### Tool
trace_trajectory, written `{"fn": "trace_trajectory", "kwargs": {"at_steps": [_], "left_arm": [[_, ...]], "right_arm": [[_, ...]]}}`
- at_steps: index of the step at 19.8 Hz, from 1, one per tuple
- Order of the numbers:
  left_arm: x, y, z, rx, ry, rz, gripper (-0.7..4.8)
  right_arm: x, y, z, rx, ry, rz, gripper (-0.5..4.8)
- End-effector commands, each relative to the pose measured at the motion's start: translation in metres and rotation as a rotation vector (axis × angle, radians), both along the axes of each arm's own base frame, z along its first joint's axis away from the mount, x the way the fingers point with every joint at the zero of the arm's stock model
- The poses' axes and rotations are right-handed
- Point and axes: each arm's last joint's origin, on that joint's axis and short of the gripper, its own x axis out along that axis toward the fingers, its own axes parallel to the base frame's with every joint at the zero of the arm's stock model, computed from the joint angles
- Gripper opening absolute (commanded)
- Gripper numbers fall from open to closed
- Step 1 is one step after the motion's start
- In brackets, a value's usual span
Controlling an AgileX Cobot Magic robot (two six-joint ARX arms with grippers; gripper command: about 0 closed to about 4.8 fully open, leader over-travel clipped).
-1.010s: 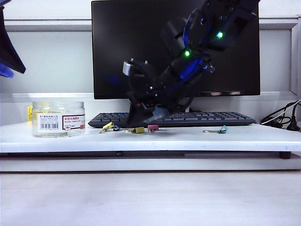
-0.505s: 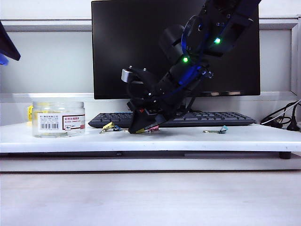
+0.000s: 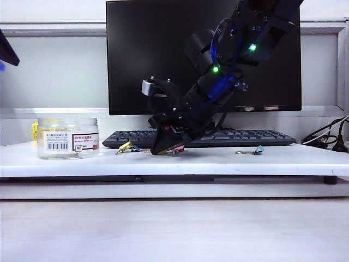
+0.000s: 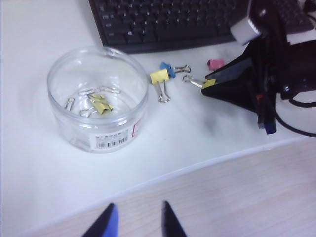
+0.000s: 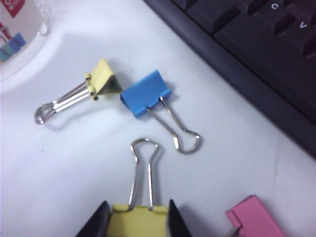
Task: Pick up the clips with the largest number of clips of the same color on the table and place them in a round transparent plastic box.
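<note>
The yellow clip (image 5: 138,220) is on the white table. My right gripper should keep holding the clip and move about 7 cm up and about 14 cm across, over the round transparent plastic box (image 5: 19,34), before it lets go.
My right gripper (image 5: 138,202) is down on the white table, its two fingers pressed against both sides of a yellow clip (image 5: 139,219) whose wire handles point away from it. In the exterior view that gripper (image 3: 163,148) touches the table in front of the keyboard. Another yellow clip (image 5: 104,76) lies just beyond, next to a blue clip (image 5: 145,93). The round transparent plastic box (image 4: 59,113) stands open to the left, with a yellow clip (image 4: 101,103) and loose wire handles inside. My left gripper (image 4: 138,204) hovers open above the table's front edge, holding nothing.
A pink clip (image 5: 252,216) lies right beside the held clip. A teal clip (image 3: 258,149) rests further right. The black keyboard (image 3: 240,136) and monitor (image 3: 163,33) stand behind the clips. Cables (image 3: 327,139) run at the far right.
My right gripper has sunk to the table and its fingers have closed in around the yellow clip. The left arm has drawn back a little at the upper left.
</note>
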Motion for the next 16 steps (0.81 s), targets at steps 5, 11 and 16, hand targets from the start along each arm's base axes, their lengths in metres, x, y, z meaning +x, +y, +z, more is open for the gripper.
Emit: {"fn": "trace_trajectory", "kwargs": {"at_steps": [5,11,16], "left_arm": [[-0.01,0.005,0.004,0.009,-0.026,0.041,1.24],[-0.015,0.007,0.005,0.009,-0.033,0.045,1.24],[-0.016,0.007,0.005,0.009,-0.032,0.045,1.24]], "right_arm": [[0.001,0.006,0.048,0.126,-0.031,0.085,0.62],[-0.018,0.044,0.082,0.257,-0.016,0.256,0.62],[-0.031,0.069,0.091,0.306,-0.071,0.313,0.62]]}}
